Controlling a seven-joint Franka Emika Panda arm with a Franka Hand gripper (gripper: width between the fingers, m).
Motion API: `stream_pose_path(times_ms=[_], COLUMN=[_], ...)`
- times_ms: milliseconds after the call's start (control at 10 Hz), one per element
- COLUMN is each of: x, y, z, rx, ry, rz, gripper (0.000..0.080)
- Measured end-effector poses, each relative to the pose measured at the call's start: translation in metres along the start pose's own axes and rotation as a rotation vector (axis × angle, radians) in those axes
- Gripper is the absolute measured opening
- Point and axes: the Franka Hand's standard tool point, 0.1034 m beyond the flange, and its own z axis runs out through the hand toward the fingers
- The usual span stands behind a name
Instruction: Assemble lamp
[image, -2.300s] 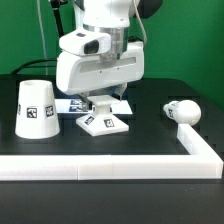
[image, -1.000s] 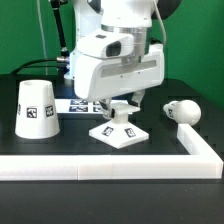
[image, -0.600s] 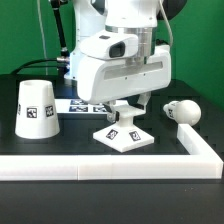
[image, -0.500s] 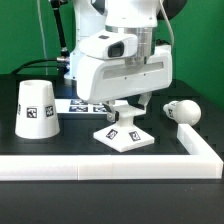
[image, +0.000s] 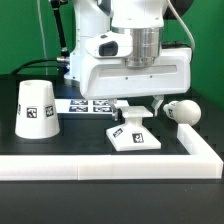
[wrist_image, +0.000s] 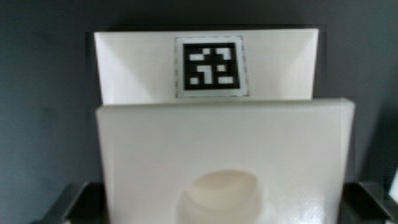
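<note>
The lamp base is short of the white border's corner on the tabletop, so it's too early to let go. My gripper needs to keep holding the lamp base and should first move it about 9 cm across, into that corner.
The flat square lamp base rests on the black table near the front wall, with tags on its sides. My gripper is shut on it from above. In the wrist view the base fills the picture, with a tag on its far face and its round socket hole between my dark fingers; the gripper holds its two sides. The cup-like shade stands on the exterior view's left. The round-headed bulb lies on its side on the right, just beyond the base.
A white L-shaped wall runs along the table's front and up the exterior view's right side. The marker board lies flat behind the base, partly under my hand.
My gripper has moved toward the exterior view's right with the base in it, from beside the shade to close to the bulb and the corner of the wall. Shade and bulb have not moved.
</note>
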Motion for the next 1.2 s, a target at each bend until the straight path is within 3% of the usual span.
stream_pose_path(times_ms=[200, 800, 1200], x=[0.013, 0.017, 0.052], y=[-0.021, -0.029, -0.037], z=[0.0, 0.001, 0.0], rx=[0.001, 0.006, 0.016], ry=[0.016, 0.028, 0.099], rz=[0.042, 0.056, 0.048], gripper=[0.0535, 0.0535, 0.0535])
